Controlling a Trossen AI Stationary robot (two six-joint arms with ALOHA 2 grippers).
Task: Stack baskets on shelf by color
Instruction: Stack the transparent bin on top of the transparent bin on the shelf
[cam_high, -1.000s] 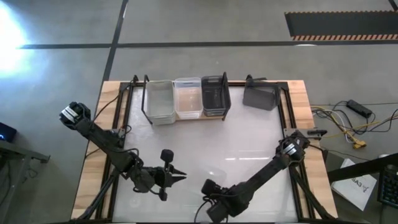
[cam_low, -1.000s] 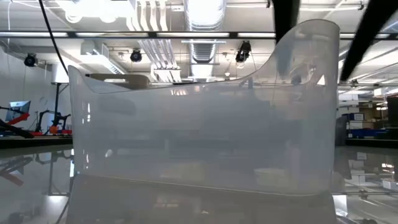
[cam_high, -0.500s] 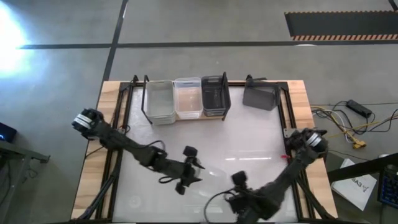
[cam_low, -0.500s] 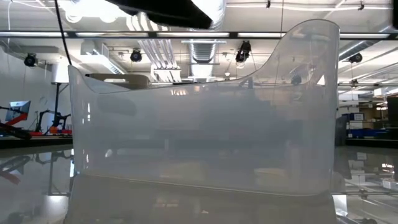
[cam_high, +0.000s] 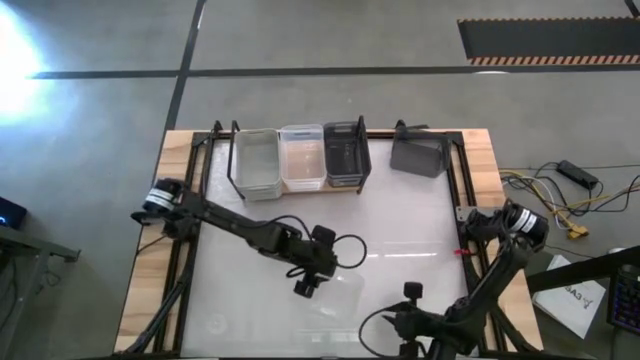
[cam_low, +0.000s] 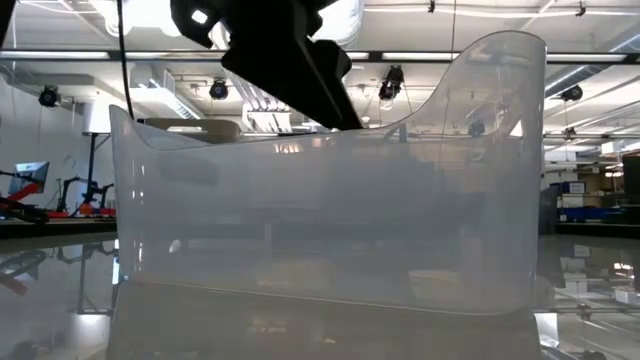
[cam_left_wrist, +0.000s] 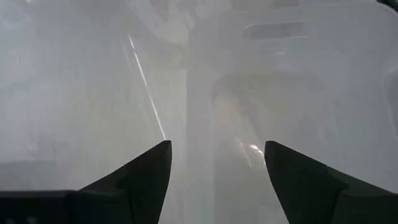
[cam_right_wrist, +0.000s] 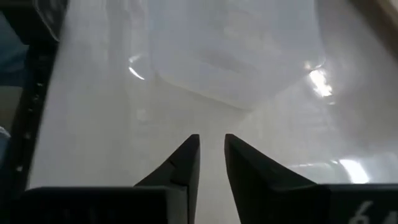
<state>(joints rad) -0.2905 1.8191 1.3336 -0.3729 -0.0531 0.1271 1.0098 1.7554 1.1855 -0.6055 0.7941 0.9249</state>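
Observation:
The clear basket on the tabletop goes with the shelf's clear basket by color. My left gripper will grab it by its side rim to stack it there.
A clear basket stands upright on its base near the table's front middle; it shows faintly from above. My left gripper is open over it, at the rim of its far side, with a basket wall showing between the fingers. My right gripper hovers over the bare tabletop at the near right, its fingers a narrow gap apart with nothing between them, and the clear basket lies ahead of it. On the shelf at the far edge stand a clear basket, a whitish one and a dark grey one. My left gripper comes at the clear basket slanting down from the table's left, one finger on either side of a wall. I cannot tell whether a finger touches the wall.
Another dark grey basket sits on the table to the right of the shelf. Black wire uprights flank the shelf. The white tabletop between the shelf and the clear basket is bare.
My left gripper has travelled from the near left toward the table's right and a little farther back, arriving over the clear basket. My right gripper has drawn away from the basket toward the table's right along the near edge. The basket has stayed put.

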